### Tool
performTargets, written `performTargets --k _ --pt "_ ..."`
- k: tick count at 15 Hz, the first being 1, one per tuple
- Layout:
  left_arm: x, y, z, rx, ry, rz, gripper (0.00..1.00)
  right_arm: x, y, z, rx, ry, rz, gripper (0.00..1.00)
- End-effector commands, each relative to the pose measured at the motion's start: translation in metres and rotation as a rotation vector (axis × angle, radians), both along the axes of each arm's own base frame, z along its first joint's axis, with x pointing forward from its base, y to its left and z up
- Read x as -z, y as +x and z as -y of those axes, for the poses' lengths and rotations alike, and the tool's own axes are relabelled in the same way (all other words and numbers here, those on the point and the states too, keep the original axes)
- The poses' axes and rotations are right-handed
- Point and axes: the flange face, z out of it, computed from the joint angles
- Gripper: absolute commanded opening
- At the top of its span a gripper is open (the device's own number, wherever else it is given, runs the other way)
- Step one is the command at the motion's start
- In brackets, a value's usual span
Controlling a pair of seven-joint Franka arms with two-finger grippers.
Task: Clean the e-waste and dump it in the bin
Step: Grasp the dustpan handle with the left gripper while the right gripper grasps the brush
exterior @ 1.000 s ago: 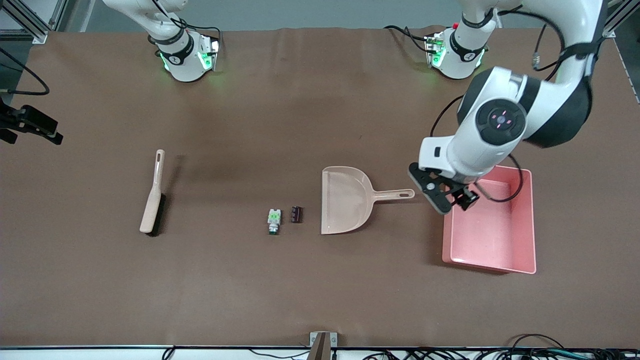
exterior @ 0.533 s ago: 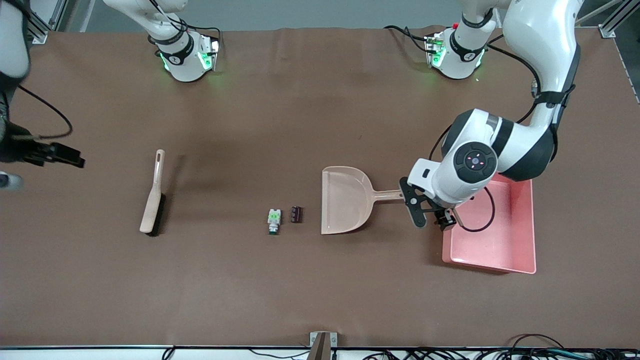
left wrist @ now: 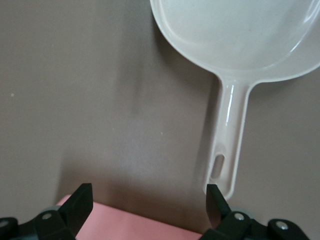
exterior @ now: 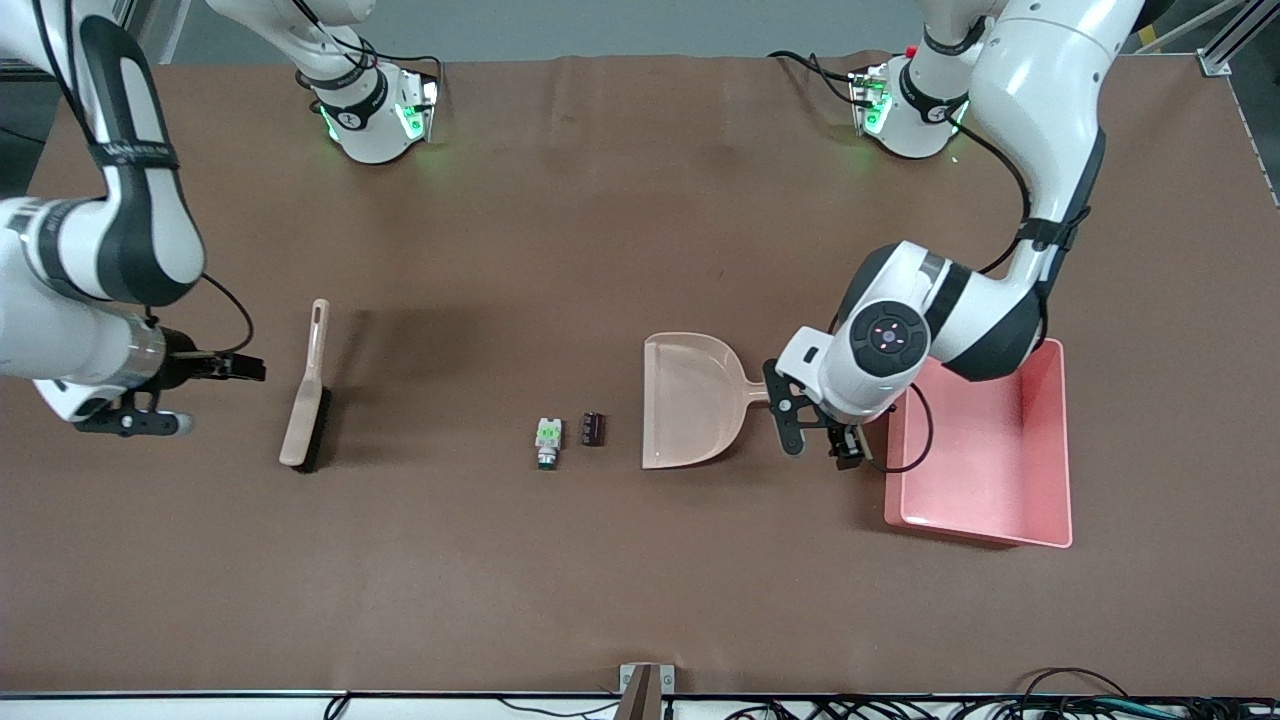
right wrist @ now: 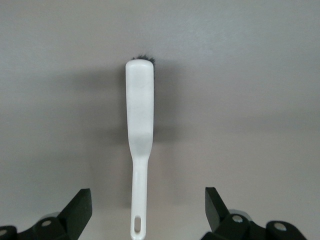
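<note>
The robot's right gripper will next grab the brush by its neck, near the middle of the brush, because the brush is long with a broad bristled head (exterior: 302, 427).
The e-waste lies mid-table: a white part with a green mark (exterior: 548, 441) and, beside it, a maroon-brown block (exterior: 594, 429). The pink bin (exterior: 985, 470) stands toward the left arm's end; its edge shows in the left wrist view (left wrist: 125, 227). My left gripper (exterior: 818, 447) (left wrist: 147, 207) is open and empty. It hangs low between the bin and the end of the beige dustpan's handle (left wrist: 225, 165). My right gripper (exterior: 210, 395) (right wrist: 147, 210) is open and empty over the table beside the beige brush (exterior: 305, 390). The brush's handle (right wrist: 140, 170) lines up between its fingers.
The beige dustpan (exterior: 690, 400) lies between the e-waste and the bin, its mouth facing the parts. The brush lies toward the right arm's end, black bristles on its side.
My left gripper has moved down from over the bin's corner to the dustpan handle's end. My right arm has swung in from the table's edge toward the brush.
</note>
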Motion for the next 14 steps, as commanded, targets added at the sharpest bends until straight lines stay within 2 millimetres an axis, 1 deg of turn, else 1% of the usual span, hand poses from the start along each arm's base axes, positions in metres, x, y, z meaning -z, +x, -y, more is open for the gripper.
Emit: performTargets --k 1,2,4,6,7,9,12,14 --pt "0.025 -0.003 0.021 0.049 0.049 0.027 1.00 0.037 0.002 -0.010 0.007 0.010 0.010 1.00" --pt "0.030 -0.006 0.027 0.049 0.056 0.035 1.00 0.048 0.000 -0.011 0.005 0.011 0.008 1.00" --pt "0.038 -0.012 0.042 0.081 0.061 0.051 1.00 0.067 -0.010 -0.027 0.008 0.038 0.005 1.00" --pt "0.045 -0.013 0.044 0.088 0.062 0.047 1.00 0.081 -0.019 -0.029 0.007 0.038 -0.009 1.00" --pt "0.046 -0.016 0.050 0.098 0.061 0.047 1.00 0.088 -0.025 -0.030 0.006 0.037 -0.015 1.00" --pt "0.046 -0.020 0.056 0.107 0.060 0.049 1.00 0.100 -0.033 -0.033 -0.002 0.035 -0.006 1.00" --pt "0.046 -0.023 0.061 0.111 0.058 0.046 1.00 0.113 -0.037 -0.031 -0.001 0.032 -0.005 1.00" --pt "0.048 -0.031 0.072 0.110 0.058 0.045 1.00 0.117 -0.038 -0.030 -0.002 0.032 -0.011 0.97"
